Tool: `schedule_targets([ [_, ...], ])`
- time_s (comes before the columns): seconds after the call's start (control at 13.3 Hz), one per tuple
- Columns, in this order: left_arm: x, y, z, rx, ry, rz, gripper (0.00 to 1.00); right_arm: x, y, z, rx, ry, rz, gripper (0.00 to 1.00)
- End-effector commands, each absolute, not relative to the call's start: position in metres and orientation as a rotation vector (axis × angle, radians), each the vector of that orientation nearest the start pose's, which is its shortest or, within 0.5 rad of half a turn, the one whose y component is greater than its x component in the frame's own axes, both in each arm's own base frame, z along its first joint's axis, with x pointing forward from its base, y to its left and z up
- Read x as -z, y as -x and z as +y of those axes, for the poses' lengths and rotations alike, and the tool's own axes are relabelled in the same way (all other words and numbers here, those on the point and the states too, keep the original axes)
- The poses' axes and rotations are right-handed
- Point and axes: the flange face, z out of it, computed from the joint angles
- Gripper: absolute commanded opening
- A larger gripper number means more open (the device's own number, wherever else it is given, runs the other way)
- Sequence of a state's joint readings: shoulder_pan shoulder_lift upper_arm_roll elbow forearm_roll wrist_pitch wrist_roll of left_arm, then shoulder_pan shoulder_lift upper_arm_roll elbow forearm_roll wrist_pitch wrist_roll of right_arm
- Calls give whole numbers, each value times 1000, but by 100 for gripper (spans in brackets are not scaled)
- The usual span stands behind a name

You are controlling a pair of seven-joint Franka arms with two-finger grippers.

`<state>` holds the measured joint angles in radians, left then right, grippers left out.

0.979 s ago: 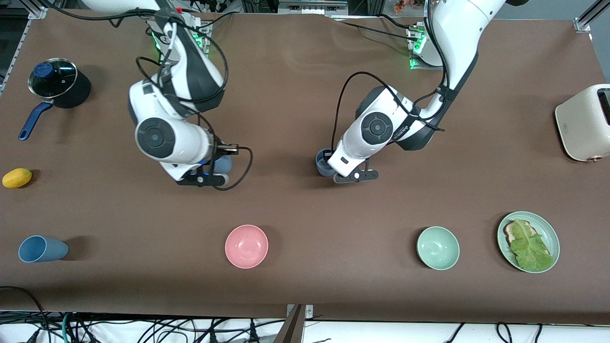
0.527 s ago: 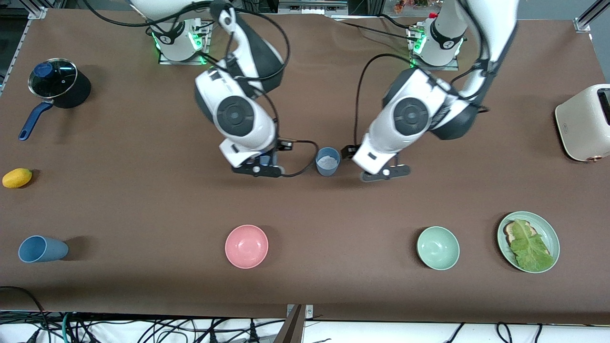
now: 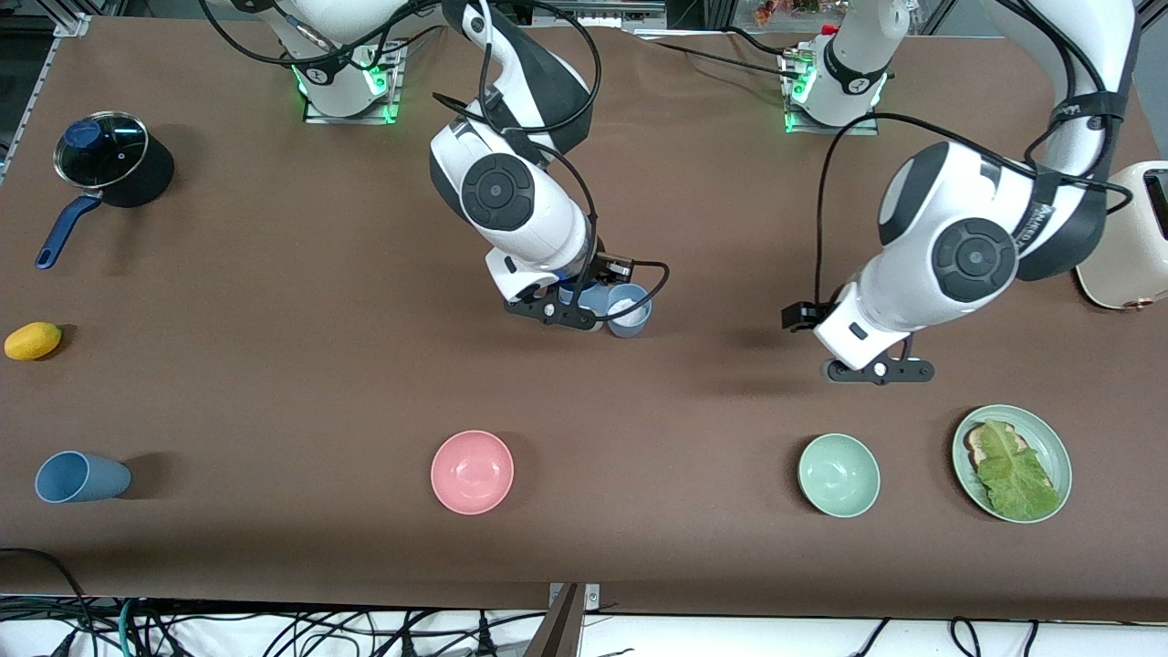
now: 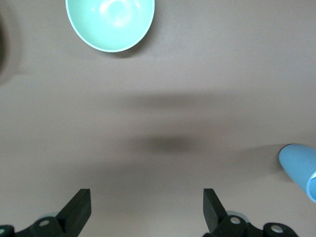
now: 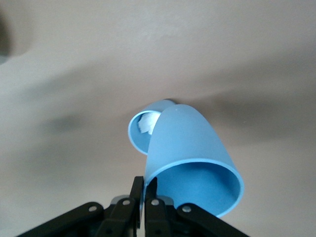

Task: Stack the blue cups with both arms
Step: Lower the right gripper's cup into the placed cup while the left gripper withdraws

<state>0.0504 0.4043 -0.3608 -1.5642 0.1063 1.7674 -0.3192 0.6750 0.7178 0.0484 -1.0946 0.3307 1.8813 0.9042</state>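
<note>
The held blue cup's base [image 5: 181, 110] is beside the standing cup's rim [image 5: 142, 127], so it is too early for my right gripper to release the held cup. I should first move it about 4 cm across, over the standing cup, and lower it about 6 cm so that it goes inside.
My right gripper [image 3: 557, 315] is shut on the rim of a blue cup [image 3: 587, 296] and holds it tilted, well above the table. Its base is at the mouth of a second blue cup [image 3: 631, 310], which stands upright at mid-table. In the right wrist view the fingers [image 5: 144, 185] pinch the held cup's wall [image 5: 190, 148], with the standing cup [image 5: 143, 129] just past it. My left gripper [image 3: 876, 370] is open and empty over bare table, toward the left arm's end [image 4: 146, 207]. A third blue cup [image 3: 80, 477] lies on its side near the front edge at the right arm's end.
A pink bowl [image 3: 472, 472], a pale green bowl [image 3: 838, 474] and a green plate [image 3: 1049, 438] with toast and lettuce sit near the front edge. A toaster [image 3: 1118, 237] stands at the left arm's end. A lidded pot [image 3: 109, 164] and a lemon [image 3: 32, 340] are at the right arm's end.
My right gripper carried its blue cup across to the standing cup. My left gripper let go of the standing cup and moved away toward the left arm's end, open.
</note>
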Motion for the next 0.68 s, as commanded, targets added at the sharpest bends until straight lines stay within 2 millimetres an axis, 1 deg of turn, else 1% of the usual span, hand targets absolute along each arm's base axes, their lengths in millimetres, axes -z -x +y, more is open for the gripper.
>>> schedule_targets([
  [0.0,-416,-633,-153,-288,3093,88,100,-393,-558,537,-314,2735,432,0],
  [0.15,-417,-637,-136,-288,3090,60,100,-384,-560,545,-294,2701,464,0],
  [0.23,-416,-636,-133,-300,3088,76,100,-379,-559,549,-292,2689,466,0],
  [0.6,-417,-637,-132,-303,3089,76,100,-369,-558,551,-309,2695,467,0],
])
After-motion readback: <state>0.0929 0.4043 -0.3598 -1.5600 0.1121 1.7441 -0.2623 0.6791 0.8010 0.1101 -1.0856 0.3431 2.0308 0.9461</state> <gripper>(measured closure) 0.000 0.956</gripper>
